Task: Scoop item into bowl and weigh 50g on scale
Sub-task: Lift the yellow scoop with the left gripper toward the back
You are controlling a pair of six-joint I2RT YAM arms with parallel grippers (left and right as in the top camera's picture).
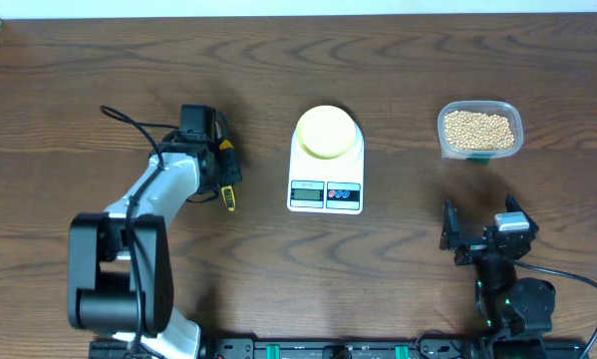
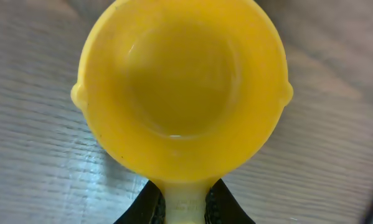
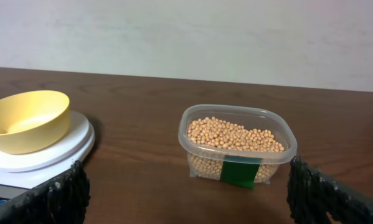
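Observation:
I have my left gripper's fingers shut on the handle [image 1: 229, 199] just below the empty cup, so the yellow scoop would come up if I lifted it now.
The pale-yellow bowl [image 1: 326, 131] sits empty on the white scale [image 1: 325, 189] at the table's middle; both also show in the right wrist view, the bowl [image 3: 27, 120] on the scale [image 3: 46, 157]. The tan beans [image 1: 479, 127] fill a clear tub [image 1: 479, 150] at the back right, and show in the right wrist view [image 3: 233, 134]. My left gripper [image 1: 222, 172] is shut on the handle of a yellow scoop [image 1: 229, 197], left of the scale. In the left wrist view the scoop's cup [image 2: 181, 87] is empty, its handle between the jaws [image 2: 186, 208]. My right gripper [image 1: 480, 224] is open and empty, in front of the tub [image 3: 187, 180].
The clear tub [image 3: 236, 118] has a green label on its front. The table is dark brown wood [image 1: 398, 60]. A black cable [image 1: 129, 120] runs from the left arm. Both arm bases stand at the front edge.

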